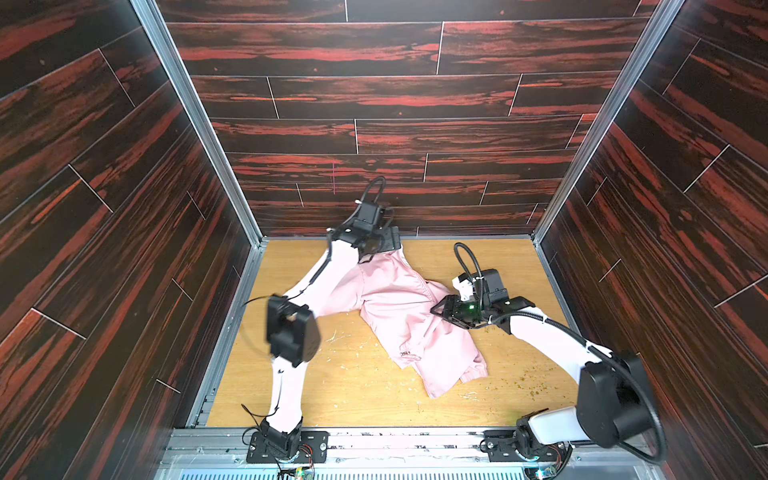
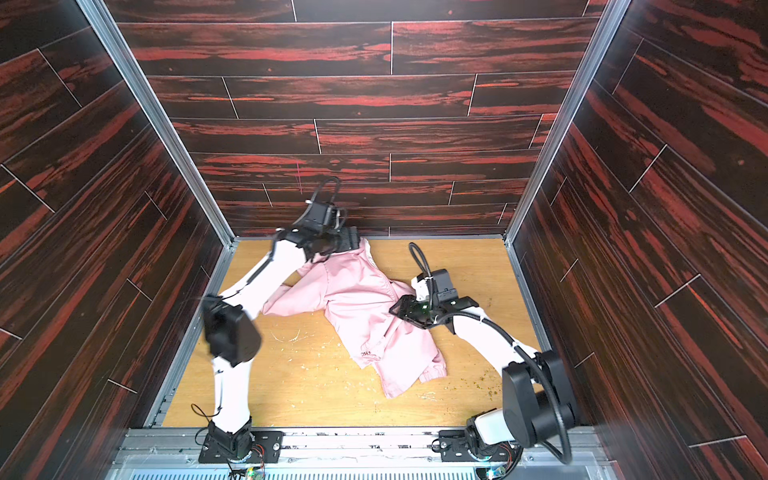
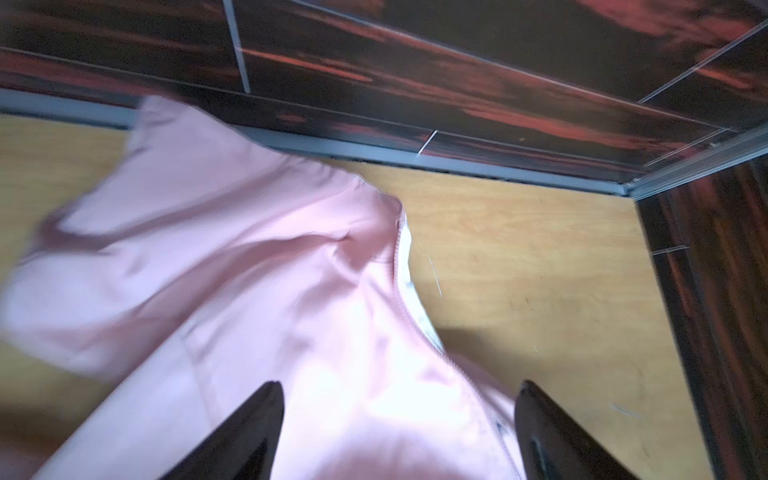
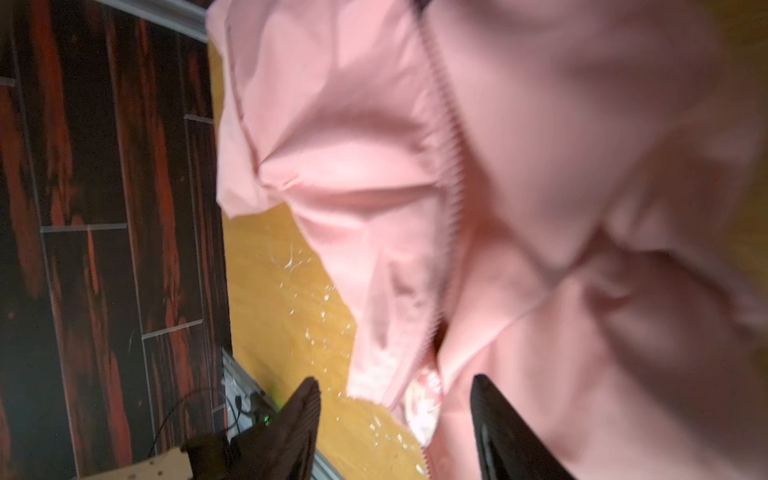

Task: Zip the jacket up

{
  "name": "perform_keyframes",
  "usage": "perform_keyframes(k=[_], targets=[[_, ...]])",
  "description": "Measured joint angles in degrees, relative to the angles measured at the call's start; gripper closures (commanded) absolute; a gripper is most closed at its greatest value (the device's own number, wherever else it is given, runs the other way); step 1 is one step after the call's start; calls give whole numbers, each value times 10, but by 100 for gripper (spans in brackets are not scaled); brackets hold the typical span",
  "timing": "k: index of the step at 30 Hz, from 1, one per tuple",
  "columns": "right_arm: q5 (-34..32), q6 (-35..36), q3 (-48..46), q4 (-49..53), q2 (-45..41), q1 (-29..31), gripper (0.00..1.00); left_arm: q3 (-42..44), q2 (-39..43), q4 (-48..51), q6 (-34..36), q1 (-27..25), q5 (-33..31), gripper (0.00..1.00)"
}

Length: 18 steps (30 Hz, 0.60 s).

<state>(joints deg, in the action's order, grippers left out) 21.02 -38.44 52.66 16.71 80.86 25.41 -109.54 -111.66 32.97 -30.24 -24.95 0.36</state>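
Note:
Next, the left gripper grabs the jacket (image 1: 399, 316) by the fabric at its left edge, near the sleeve, to spread it for zipping.
The light pink jacket (image 1: 399, 316) (image 2: 365, 316) lies crumpled on the wooden table, running from the back wall toward the front right, with its small dark logo (image 1: 405, 354) facing up. My left gripper (image 1: 374, 245) (image 2: 332, 245) hovers over the jacket's far end by the back wall. In the left wrist view it (image 3: 399, 384) is open above the fabric (image 3: 249, 291), holding nothing. My right gripper (image 1: 438, 309) (image 2: 395, 309) sits at the jacket's right edge. It (image 4: 395, 378) is open too, over the zipper teeth (image 4: 451, 145) and a bit of printed lining (image 4: 424, 403).
The wooden table (image 1: 332, 386) carries white scuff marks (image 1: 336, 336) and small crumbs (image 1: 536, 386) at the right. Dark wood-pattern walls close in the back and both sides. A metal rail (image 1: 415, 436) with both arm bases runs along the front.

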Motion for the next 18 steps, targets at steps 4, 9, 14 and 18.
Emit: perform_keyframes(k=[4,9,14,18], targets=[[-22,-21,-12,-16,-7,65,38,210,156,-63,-47,0,1,10],[-45,-42,-17,-24,12,100,38,418,198,-143,-125,0,28,11],[-72,-54,-17,-25,31,114,39,504,147,-185,-179,-6,61,11],[-82,-64,-24,-32,31,122,39,508,132,-227,-202,-15,81,11]])
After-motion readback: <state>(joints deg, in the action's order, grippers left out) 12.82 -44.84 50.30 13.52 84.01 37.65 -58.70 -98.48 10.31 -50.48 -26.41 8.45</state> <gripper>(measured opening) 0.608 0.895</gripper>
